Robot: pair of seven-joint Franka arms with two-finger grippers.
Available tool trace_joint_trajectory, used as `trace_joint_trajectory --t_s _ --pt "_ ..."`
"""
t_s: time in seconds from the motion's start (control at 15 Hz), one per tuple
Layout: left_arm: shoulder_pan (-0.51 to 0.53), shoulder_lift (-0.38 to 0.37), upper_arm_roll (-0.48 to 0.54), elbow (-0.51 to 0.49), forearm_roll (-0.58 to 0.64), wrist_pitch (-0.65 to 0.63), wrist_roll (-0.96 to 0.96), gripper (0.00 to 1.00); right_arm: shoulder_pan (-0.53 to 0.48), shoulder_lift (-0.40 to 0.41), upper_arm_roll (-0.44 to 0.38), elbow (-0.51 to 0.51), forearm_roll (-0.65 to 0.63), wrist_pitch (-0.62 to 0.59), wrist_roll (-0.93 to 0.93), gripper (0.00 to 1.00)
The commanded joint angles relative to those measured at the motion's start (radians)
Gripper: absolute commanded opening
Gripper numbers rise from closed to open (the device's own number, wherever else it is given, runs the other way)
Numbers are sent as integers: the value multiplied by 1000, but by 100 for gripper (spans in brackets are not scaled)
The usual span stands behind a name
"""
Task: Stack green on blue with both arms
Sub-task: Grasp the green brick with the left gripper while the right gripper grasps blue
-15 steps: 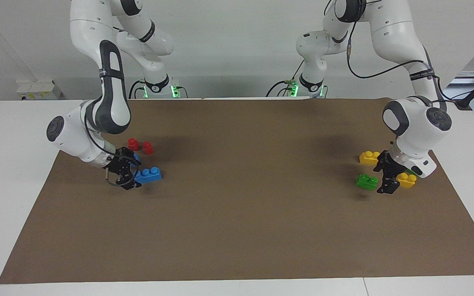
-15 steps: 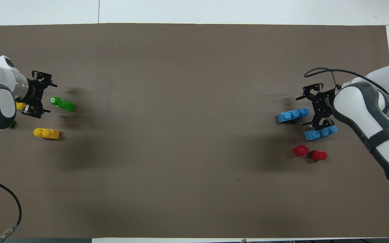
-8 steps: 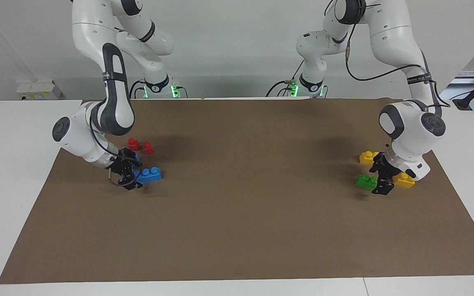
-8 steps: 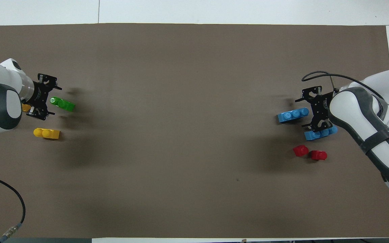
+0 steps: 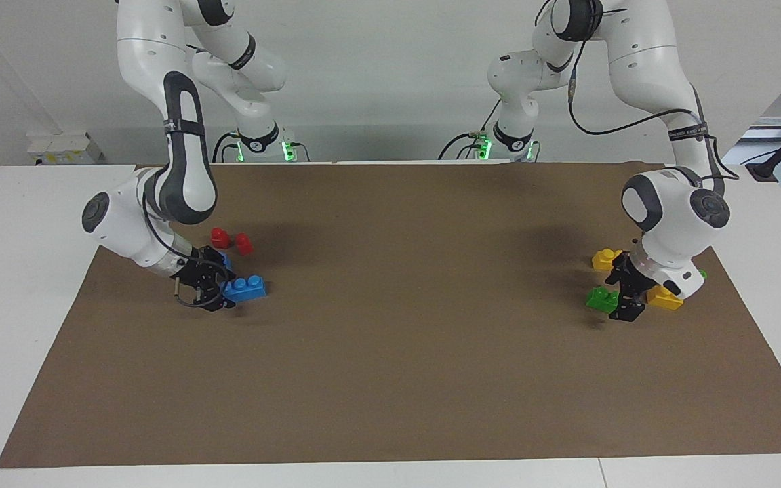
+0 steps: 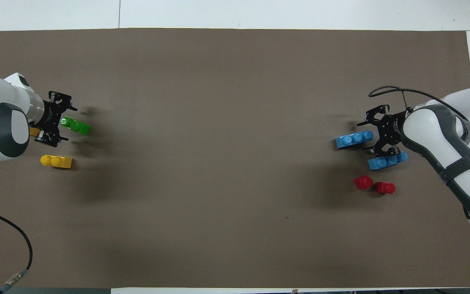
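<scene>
My right gripper grabs the blue brick by one end (image 6: 366,134) next, which leaves the studs along the blue brick's other end (image 6: 344,139) free for green.
A green brick (image 5: 601,299) lies on the brown mat (image 5: 397,352) at the left arm's end; it also shows in the overhead view (image 6: 76,126). My left gripper (image 5: 622,297) (image 6: 67,124) is low and open, its jaws on either side of that brick's end. A blue brick (image 5: 246,288) (image 6: 354,139) lies at the right arm's end. My right gripper (image 5: 222,290) (image 6: 364,136) is low and open, its jaws astride that brick's end. A second blue brick (image 6: 386,160) lies beside it, nearer the robots. A second green brick (image 5: 701,274) peeks out by the left wrist.
Two yellow bricks (image 5: 605,258) (image 5: 666,299) lie close around the left gripper. Two small red bricks (image 5: 219,237) (image 5: 244,244) lie nearer the robots than the blue bricks. The mat's wide middle (image 6: 218,155) holds no objects.
Both grippers have come lower and closer to their bricks: the left onto the green brick's end, the right onto the blue brick's end. No brick has moved.
</scene>
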Motion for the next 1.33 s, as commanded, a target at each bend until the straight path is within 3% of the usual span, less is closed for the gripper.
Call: trace_joint_trajectory --t_s 0.0,0.07,0.2,0.27,0.4,0.53,0.6,0.8,0.93,1.07,1.27 --pt "-4 2 4 -9 3 22 3 98 -24 -18 6 -28 31 20 -41 76" --pt "-5 2 4 -9 3 23 3 92 -22 -18 6 -28 31 22 -41 73" --pt "-5 2 4 -8 26 25 11 73 -22 -18 6 -28 31 20 -42 58" --pt "-4 2 2 -6 49 25 11 54 -21 -19 6 -28 31 20 -45 51" --pt "-4 2 2 -2 53 25 11 30 -16 -19 6 -27 31 17 -45 37" --pt "-5 8 4 0 53 25 11 0 -12 -18 8 -16 30 7 -45 10" --pt "-8 9 4 1 53 25 11 0 -13 -18 8 -11 30 -3 -47 0" --pt "-12 8 2 4 53 19 10 0 -12 -25 8 14 30 -50 -81 0" --pt "-12 8 1 9 51 14 8 0 -7 -27 9 109 31 -166 -58 0" --pt "-13 -3 -1 17 48 8 2 0 20 -30 15 212 30 -268 22 0" --pt "-16 -41 -4 12 45 -24 -1 0 105 -67 15 265 30 -291 204 0"
